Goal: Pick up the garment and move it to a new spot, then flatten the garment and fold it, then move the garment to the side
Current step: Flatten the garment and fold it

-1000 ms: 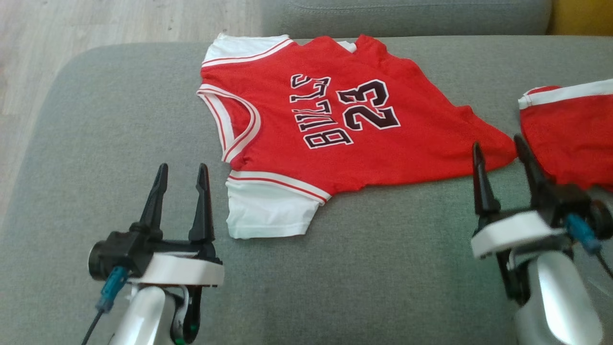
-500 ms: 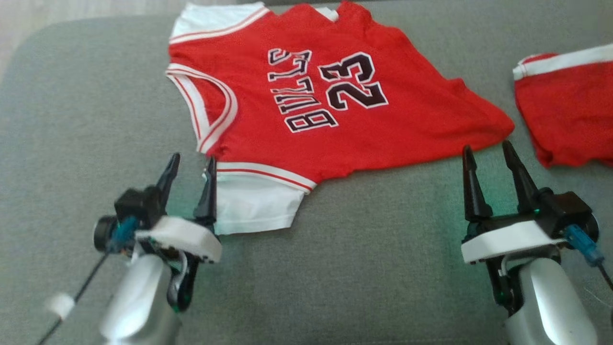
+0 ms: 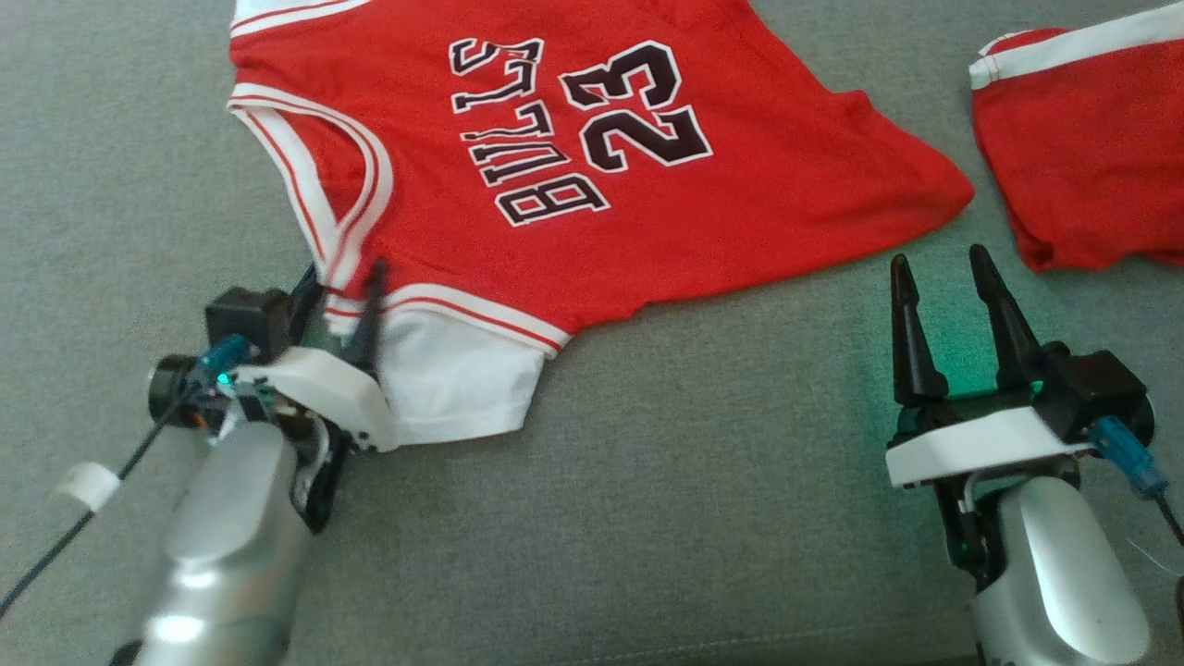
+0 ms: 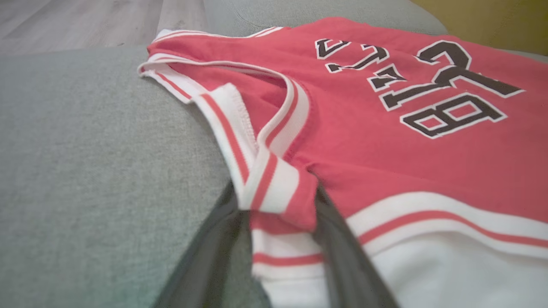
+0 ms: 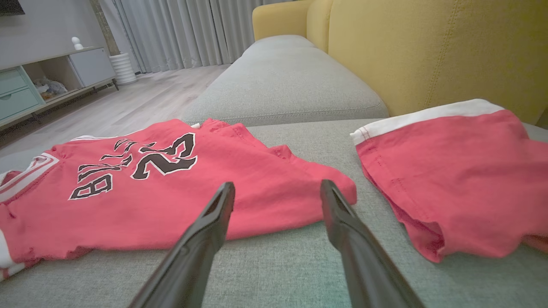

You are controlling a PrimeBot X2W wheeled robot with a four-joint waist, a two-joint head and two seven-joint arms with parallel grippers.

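My right gripper is going to fold the jersey over onto the jersey's 23 print [image 3: 635, 105], so it should grab the jersey by its red hem corner [image 3: 952, 195] next.
A red Bulls 23 jersey [image 3: 555, 213] with white sleeves lies spread on the grey couch cushion [image 3: 694, 509], neckline to the left. My left gripper [image 3: 344, 277] is open, and its fingers straddle the striped neckline trim where it meets the near sleeve. In the left wrist view that trim [image 4: 265, 179] bunches up between the two dark fingers. My right gripper [image 3: 936, 264] is open and holds nothing. It hovers just short of the jersey's hem corner [image 5: 334, 192], which lies beyond its tips in the right wrist view.
Red shorts with a white side stripe [image 3: 1082, 157] lie to the right of the jersey, close to my right gripper. A yellow backrest [image 5: 428, 51] rises behind them. Wood floor [image 5: 141, 94] lies beyond the cushion's far left edge.
The head camera has tipped down and closer. My left gripper has moved forward until its fingers straddle the jersey's neckline trim. The right gripper stays near the hem corner.
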